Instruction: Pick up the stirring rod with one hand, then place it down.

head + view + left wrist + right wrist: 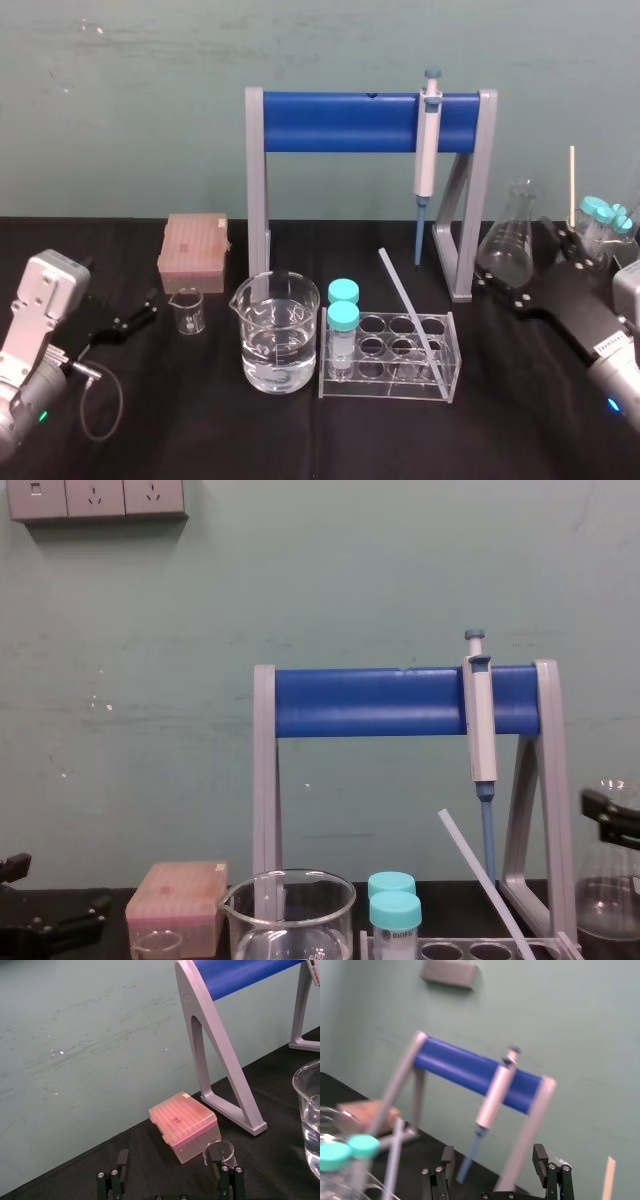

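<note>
Next, my right gripper needs to grab the stirring rod by its raised upper end (453,827), to lift the rod out of the test tube rack (467,949).
The stirring rod (410,310) is a thin translucent rod lying aslant across the clear test tube rack (440,385), its far end raised toward the stand. It also leans up out of the rack in the chest view as the stirring rod (485,880), and the right wrist view shows the stirring rod (395,1155) too. My right gripper (525,262) hovers open to the right of the rack, beside the conical flask (508,240), apart from the rod. From its own wrist, the right gripper (493,1152) has nothing between its fingers. My left gripper (140,310) rests open at the far left on the table.
A water-filled beaker (278,335) stands left of the rack, which holds two teal-capped tubes (343,315). A pipette (427,150) hangs on the blue-barred stand (350,120). A small beaker (187,310) and a pink tip box (194,250) sit near the left gripper (171,1160). More capped tubes (605,215) stand far right.
</note>
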